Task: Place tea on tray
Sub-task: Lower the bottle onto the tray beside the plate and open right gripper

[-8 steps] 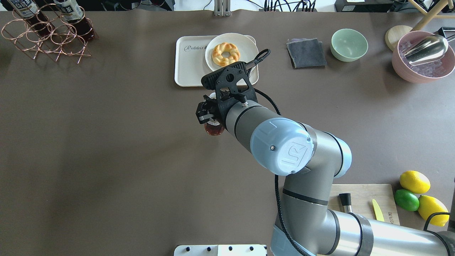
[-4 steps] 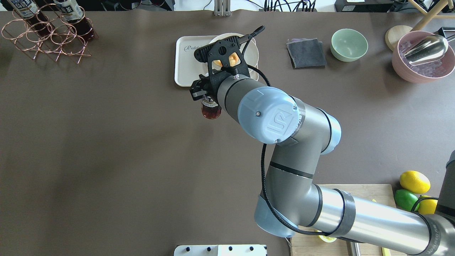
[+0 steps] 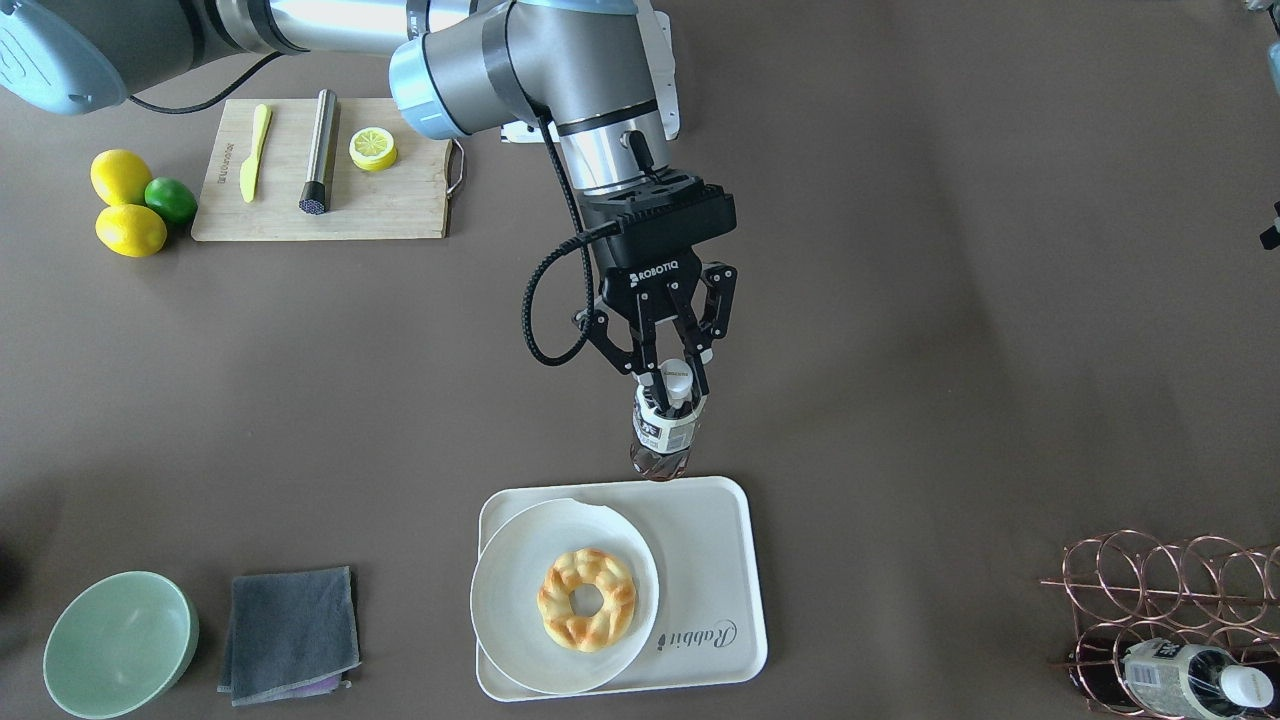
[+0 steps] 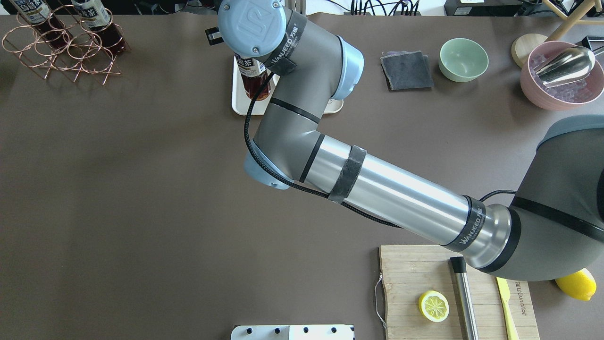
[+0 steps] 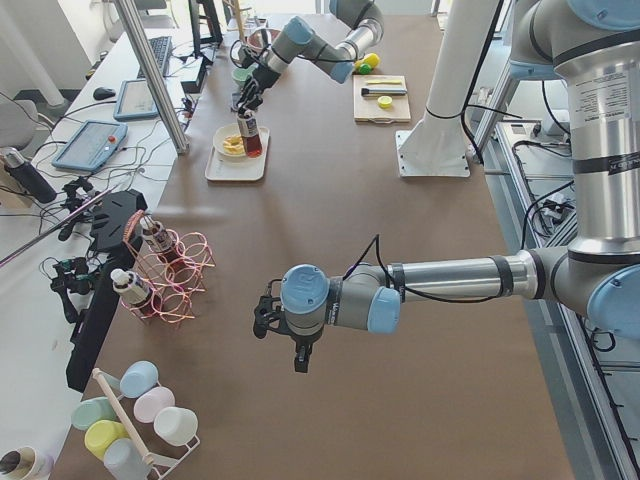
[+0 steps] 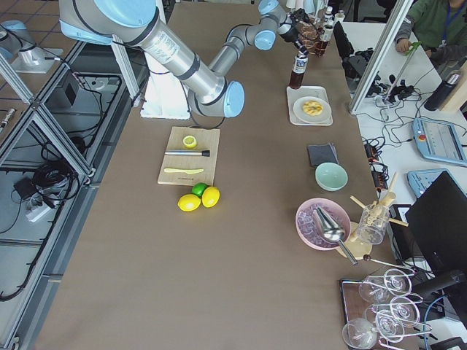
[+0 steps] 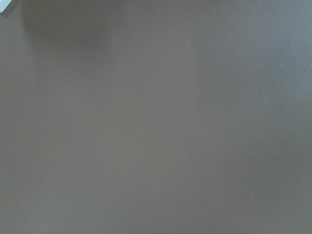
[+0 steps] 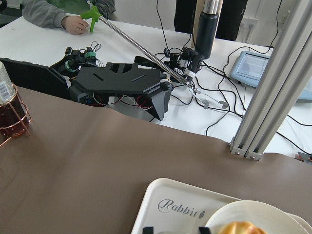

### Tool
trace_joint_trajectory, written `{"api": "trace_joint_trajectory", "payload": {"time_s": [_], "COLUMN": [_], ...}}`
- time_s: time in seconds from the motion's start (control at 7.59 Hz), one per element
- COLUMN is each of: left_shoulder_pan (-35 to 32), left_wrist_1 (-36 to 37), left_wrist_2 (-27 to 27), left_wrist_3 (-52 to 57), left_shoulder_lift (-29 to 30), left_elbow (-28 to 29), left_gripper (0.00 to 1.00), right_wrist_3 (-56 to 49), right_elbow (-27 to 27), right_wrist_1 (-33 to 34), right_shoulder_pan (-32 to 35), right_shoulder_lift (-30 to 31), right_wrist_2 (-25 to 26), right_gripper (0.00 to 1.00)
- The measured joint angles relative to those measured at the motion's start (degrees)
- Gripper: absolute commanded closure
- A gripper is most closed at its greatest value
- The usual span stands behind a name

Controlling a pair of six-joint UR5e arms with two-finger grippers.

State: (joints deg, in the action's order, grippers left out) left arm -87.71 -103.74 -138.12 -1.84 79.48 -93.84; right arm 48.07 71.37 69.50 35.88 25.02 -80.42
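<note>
The bottle still hangs in the air with its base (image 3: 659,464) near the tray's rim nearest the arm (image 3: 710,482), so it is too early to release. My right gripper should lower the bottle about 7 cm and move it about 6 cm outward, onto the tray beside the plate, first.
My right gripper (image 3: 672,385) is shut on the neck of the tea bottle (image 3: 663,430) and holds it upright. The bottle has dark reddish-brown liquid, a white cap and a printed label. Its base is at the robot-side rim of the cream "Rabbit" tray (image 3: 720,560), over the tray's bare end beside the plate. I cannot tell whether it touches the tray. In the overhead view the arm hides the gripper, and the bottle (image 4: 255,78) shows over the tray (image 4: 238,101). My left gripper (image 5: 268,322) shows in the exterior left view and just at the right edge of the front view, low over bare table; I cannot tell its state.
A round white plate (image 3: 565,595) with a braided bread ring (image 3: 587,598) fills the tray's other half. A copper wire rack (image 4: 61,42) with two look-alike bottles stands far left. A grey cloth (image 4: 406,70), green bowl (image 4: 463,59), pink bowl (image 4: 561,75) and cutting board (image 4: 453,293) are on the right.
My right arm has carried the bottle away from the robot, from the table's middle to over the tray's near-left part. The grip on the bottle has stayed shut.
</note>
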Motion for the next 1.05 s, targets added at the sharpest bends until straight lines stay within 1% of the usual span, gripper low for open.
{"api": "trace_joint_trajectory", "payload": {"time_s": [0.13, 0.26, 0.4, 0.53, 0.79, 1.05], "left_shoulder_pan": [-0.98, -1.8, -2.25, -2.44, -2.52, -2.55], "left_wrist_1": [-0.03, -0.05, -0.06, -0.06, -0.02, 0.02], "left_wrist_2": [-0.17, -0.29, -0.35, -0.38, -0.35, -0.35], "left_wrist_3": [0.0, 0.0, 0.0, 0.0, 0.0, 0.0], "left_shoulder_lift": [-0.56, -0.83, -0.92, -0.91, -0.55, -0.18], "left_elbow": [-0.25, -0.42, -0.45, -0.45, -0.31, -0.22], "left_gripper": [0.01, 0.01, 0.01, 0.01, 0.01, 0.01], "right_wrist_3": [0.11, 0.11, 0.07, 0.03, 0.01, 0.08], "right_elbow": [-5.38, -10.44, -14.15, -16.77, -19.2, -19.7], "right_wrist_1": [-2.45, -6.77, -9.97, -11.69, -13.66, -14.15], "right_shoulder_pan": [0.73, 1.16, 1.4, 1.51, 1.6, 1.59], "right_shoulder_lift": [-2.47, -3.67, -4.34, -4.81, -5.18, -5.24], "right_wrist_2": [-0.7, -1.03, -1.16, -1.25, -1.37, -1.44], "right_gripper": [1.0, 1.0, 1.0, 1.0, 1.0, 1.0]}}
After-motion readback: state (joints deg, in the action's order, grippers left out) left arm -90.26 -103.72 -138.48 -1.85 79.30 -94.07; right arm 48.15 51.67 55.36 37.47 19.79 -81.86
